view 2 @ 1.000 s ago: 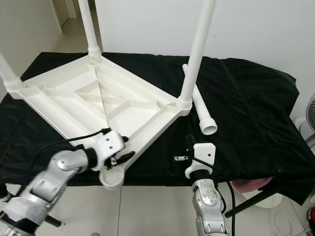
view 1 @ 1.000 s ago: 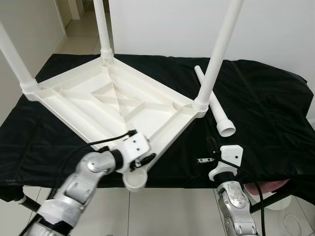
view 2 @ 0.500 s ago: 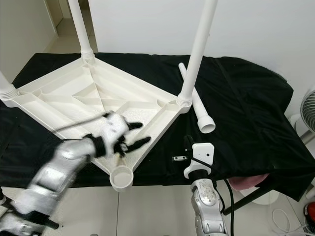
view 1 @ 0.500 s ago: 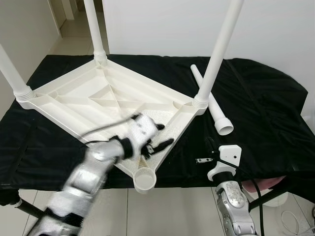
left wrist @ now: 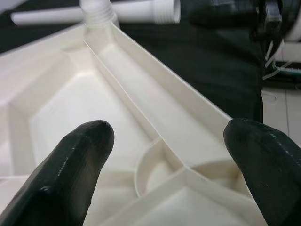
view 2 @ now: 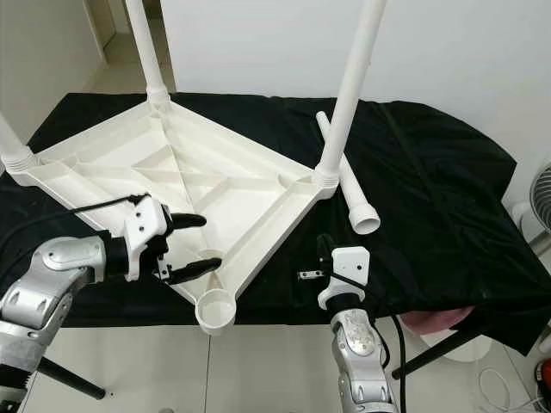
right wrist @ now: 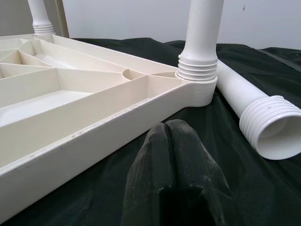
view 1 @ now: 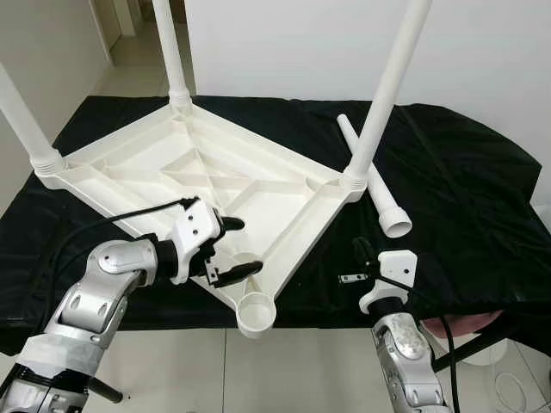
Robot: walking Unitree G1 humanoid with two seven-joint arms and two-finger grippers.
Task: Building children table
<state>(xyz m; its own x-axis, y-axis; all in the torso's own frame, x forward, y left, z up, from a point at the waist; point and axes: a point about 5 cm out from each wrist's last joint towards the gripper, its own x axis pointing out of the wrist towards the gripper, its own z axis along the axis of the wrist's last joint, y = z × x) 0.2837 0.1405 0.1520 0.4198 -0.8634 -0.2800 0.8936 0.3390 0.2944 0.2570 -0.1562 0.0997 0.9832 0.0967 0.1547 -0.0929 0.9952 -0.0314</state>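
Observation:
The upturned table is far wider than my fingers, so my left gripper will next grab the thin inner rib standing up from it.
A white children's table [view 1: 207, 185] lies upside down on a black-covered bench [view 1: 465, 206]. Three white legs stand screwed in at its corners. The near corner socket [view 1: 256, 314] is empty. A loose leg [view 1: 372, 179] lies on the cloth right of the table, threaded end toward me. My left gripper [view 1: 251, 244] is open over the ribbed underside just behind that empty socket, with nothing between its fingers [left wrist: 80, 155]. My right gripper [view 1: 359, 249] is shut and empty, low over the cloth between the table's near-right rim and the loose leg [right wrist: 263, 117].
The bench's front edge [view 1: 318, 323] runs just below the empty socket, with tiled floor beneath. A fan [view 2: 541, 202] stands at the far right. A pink object [view 1: 469, 327] shows under the cloth's right end. A white wall is behind.
My left gripper has left the near corner socket, swung up over the underside, and now stands open just behind the socket. The right gripper has stayed in place. The camera has shifted slightly.

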